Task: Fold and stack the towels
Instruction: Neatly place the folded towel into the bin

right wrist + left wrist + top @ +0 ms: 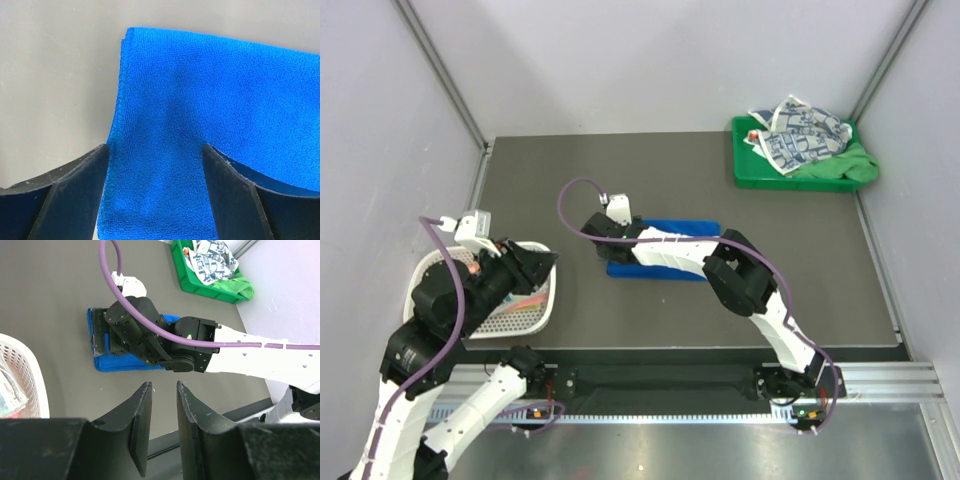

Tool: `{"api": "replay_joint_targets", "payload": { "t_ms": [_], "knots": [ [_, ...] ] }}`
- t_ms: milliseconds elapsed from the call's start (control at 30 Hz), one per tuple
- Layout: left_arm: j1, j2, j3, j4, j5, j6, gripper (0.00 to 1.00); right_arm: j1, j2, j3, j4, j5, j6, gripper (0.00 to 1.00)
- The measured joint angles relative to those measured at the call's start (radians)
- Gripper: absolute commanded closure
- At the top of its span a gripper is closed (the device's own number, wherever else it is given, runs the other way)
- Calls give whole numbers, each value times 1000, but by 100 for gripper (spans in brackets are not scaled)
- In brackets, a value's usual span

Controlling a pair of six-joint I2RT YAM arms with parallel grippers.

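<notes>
My fingers are down at the blue towel, with its short edge between them. My right gripper should close on the blue towel's short edge now, as it would hold that edge.
A folded royal blue towel [665, 262] [125, 362] [210, 100] lies flat mid-table. My right gripper [603, 240] [102, 332] [155, 150] hovers over its left end, jaws wide open and straddling the cloth's short edge, gripping nothing. My left gripper [550, 262] [162, 390] hangs above the basket's right rim, its fingers a narrow gap apart with nothing between them. At the back right, a white towel with navy print [798, 135] [212, 260] lies crumpled on a green towel [848, 165] [235, 282].
The crumpled towels sit in a green plastic tray [745, 175] [192, 287] in the far right corner. A white mesh basket [545, 310] [32, 385] with some cloth inside stands at the near left. Grey walls enclose the table on three sides.
</notes>
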Motion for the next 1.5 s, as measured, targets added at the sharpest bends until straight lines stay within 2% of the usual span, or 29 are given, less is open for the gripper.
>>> {"api": "replay_joint_targets", "payload": {
  "t_ms": [267, 367, 667, 800, 933, 1133, 1500],
  "knots": [
    [0, 0, 5, 0, 0, 0, 68, 3, 11, 0, -17, 1, -1, 36],
    [0, 0, 13, 0, 0, 0, 68, 4, 13, 0, -16, 1, 0, 43],
    [0, 1, 25, 0, -7, 0, 68, 8, 2, -41, 39, 1, -19, 79],
    [0, 1, 46, -1, -20, 0, 68, 2, -40, -122, 113, -18, -36, 90],
    [0, 2, 77, -2, -32, 0, 69, -19, -103, -231, 209, -100, -42, 100],
    [0, 3, 92, -2, -52, 0, 70, -39, -177, -347, 293, -231, -43, 100],
    [0, 16, 92, -3, -71, 0, 70, -100, -330, -621, 538, -582, 42, 100]
  ]
}}
